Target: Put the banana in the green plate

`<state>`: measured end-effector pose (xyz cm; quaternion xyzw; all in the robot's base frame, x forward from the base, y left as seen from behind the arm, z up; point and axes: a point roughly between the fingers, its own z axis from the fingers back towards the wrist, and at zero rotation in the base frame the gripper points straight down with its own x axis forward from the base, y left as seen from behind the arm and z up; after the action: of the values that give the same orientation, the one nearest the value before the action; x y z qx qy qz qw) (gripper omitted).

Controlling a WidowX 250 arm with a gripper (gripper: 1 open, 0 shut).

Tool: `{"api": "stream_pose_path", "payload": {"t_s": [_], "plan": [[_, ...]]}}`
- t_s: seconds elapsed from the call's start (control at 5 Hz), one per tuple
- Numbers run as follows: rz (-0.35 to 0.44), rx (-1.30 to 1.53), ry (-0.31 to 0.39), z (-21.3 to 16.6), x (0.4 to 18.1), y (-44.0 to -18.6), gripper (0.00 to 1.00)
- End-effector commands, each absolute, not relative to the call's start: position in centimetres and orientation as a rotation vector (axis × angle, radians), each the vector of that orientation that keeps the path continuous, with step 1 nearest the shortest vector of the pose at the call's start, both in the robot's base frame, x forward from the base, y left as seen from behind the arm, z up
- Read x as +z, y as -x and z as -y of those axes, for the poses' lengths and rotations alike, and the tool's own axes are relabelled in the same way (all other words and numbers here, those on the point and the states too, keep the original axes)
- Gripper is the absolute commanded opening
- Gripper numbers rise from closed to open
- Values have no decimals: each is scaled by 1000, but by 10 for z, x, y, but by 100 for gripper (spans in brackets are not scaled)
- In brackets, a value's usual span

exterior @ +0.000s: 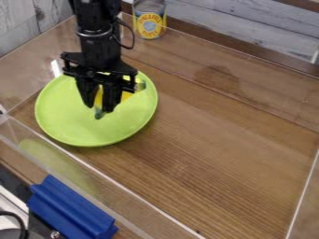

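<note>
I need to open my gripper now: the banana's greenish tip is low over the green plate, inside the plate's rim, so the banana would lie there.
The lime-green plate [60,119] lies at the left of the wooden table. My gripper [103,105] points straight down over the plate's middle, shut on the banana [142,88]. The banana runs slantwise between the black fingers. Its yellow end sticks out to the right and its greenish tip pokes out below the fingers, just above the plate. The fingers hide the banana's middle. I cannot tell whether the tip touches the plate.
A small jar with a yellow label [149,23] stands at the back behind the arm. A blue block [69,215] lies outside the clear wall at the front left. Clear plastic walls [304,201] border the wooden table [225,131].
</note>
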<state>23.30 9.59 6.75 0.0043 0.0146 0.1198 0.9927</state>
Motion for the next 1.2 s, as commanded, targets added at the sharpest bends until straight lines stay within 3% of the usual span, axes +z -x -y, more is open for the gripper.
{"api": "stream_pose_path", "payload": {"t_s": [0.0, 0.2, 0.6, 1.0], "plan": [[21, 241, -33, -105, 77, -243, 0], [23, 237, -40, -107, 76, -245, 100], [53, 231, -44, -106, 95, -247, 100], [114, 216, -49, -107, 130, -252, 100]]}}
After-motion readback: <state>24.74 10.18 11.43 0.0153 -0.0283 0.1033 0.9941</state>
